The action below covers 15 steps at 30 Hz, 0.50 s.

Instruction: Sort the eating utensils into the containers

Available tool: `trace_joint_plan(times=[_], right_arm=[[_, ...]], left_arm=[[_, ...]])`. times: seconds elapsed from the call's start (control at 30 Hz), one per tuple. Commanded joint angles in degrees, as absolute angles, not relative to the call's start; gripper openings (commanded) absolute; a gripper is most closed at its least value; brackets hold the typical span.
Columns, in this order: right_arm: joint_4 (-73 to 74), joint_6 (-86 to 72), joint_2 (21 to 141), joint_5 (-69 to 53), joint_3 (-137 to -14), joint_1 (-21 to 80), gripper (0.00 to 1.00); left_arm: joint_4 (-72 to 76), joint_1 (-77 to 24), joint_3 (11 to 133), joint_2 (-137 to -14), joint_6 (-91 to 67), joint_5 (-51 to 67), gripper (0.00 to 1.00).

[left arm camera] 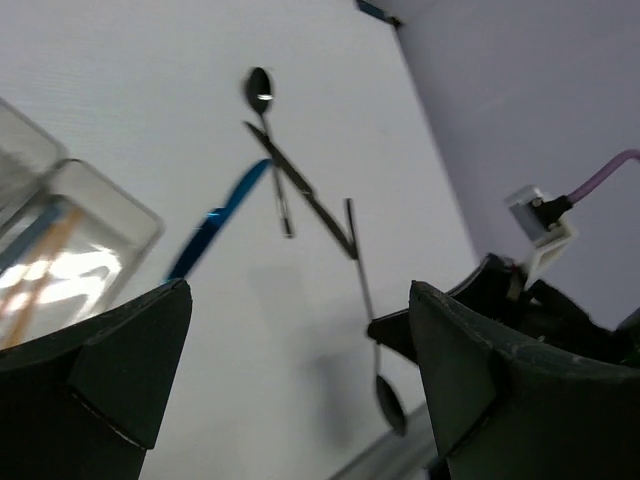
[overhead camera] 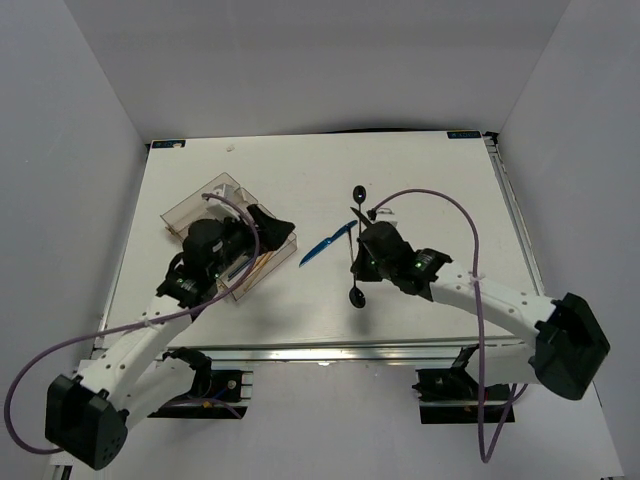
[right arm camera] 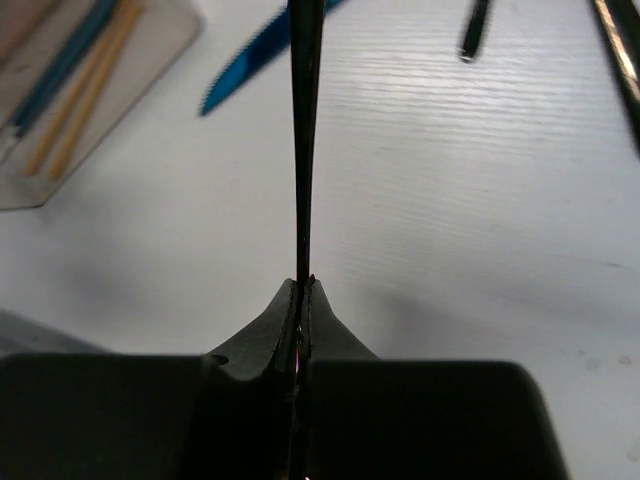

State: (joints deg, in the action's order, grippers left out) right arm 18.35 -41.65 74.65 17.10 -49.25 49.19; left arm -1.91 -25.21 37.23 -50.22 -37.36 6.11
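The robot's right gripper holds the spoon. The left gripper will next grab the black spoon's free handle end to sort the spoon into the tray [overhead camera: 190,212].
My right gripper [overhead camera: 357,264] [right arm camera: 302,285] is shut on the thin handle of a black spoon [overhead camera: 355,295] [right arm camera: 304,120], whose bowl points toward the table's near edge. This spoon also shows in the left wrist view [left arm camera: 388,400]. A blue knife [overhead camera: 325,245] [left arm camera: 215,225] [right arm camera: 258,48] lies just left of it. A second black spoon [overhead camera: 360,193] [left arm camera: 260,90] and a dark knife [overhead camera: 354,213] [left arm camera: 300,190] lie crossed just beyond. The clear organiser tray [overhead camera: 190,212] [right arm camera: 150,60] [left arm camera: 95,215] holds orange sticks [right arm camera: 85,90]. My left gripper [overhead camera: 272,228] [left arm camera: 300,380] is open and empty at the tray's right end.
The table's near edge, a metal rail [overhead camera: 330,350], runs just below the held spoon. A purple cable [overhead camera: 440,200] loops over the right arm. White walls close in on three sides.
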Motion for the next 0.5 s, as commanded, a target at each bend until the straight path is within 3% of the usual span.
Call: trace_joint_plan(times=[0.0, 0.17, 0.33, 0.4, 0.47], right_arm=[[7.8, -31.7, 70.9, 7.1, -48.3, 49.8, 0.00], [7.2, -28.4, 68.3, 5.5, -51.0, 51.7, 0.00], [5.3, -28.0, 68.6, 5.2, -53.3, 54.3, 0.00], [4.7, -27.9, 68.6, 4.8, -53.7, 55.2, 0.00], [4.0, -27.7, 68.9, 4.9, -54.1, 55.9, 0.00]], left_arm=[[17.4, -28.1, 35.4, -54.9, -53.5, 16.9, 0.98], [10.1, -36.0, 41.6, -61.9, -54.0, 5.4, 0.98], [8.7, -38.0, 41.8, -65.5, -55.8, 2.7, 0.98], [8.3, -38.0, 41.2, -65.7, -55.9, 1.8, 0.96], [7.6, -38.0, 41.3, -66.1, -55.6, 1.9, 0.87]])
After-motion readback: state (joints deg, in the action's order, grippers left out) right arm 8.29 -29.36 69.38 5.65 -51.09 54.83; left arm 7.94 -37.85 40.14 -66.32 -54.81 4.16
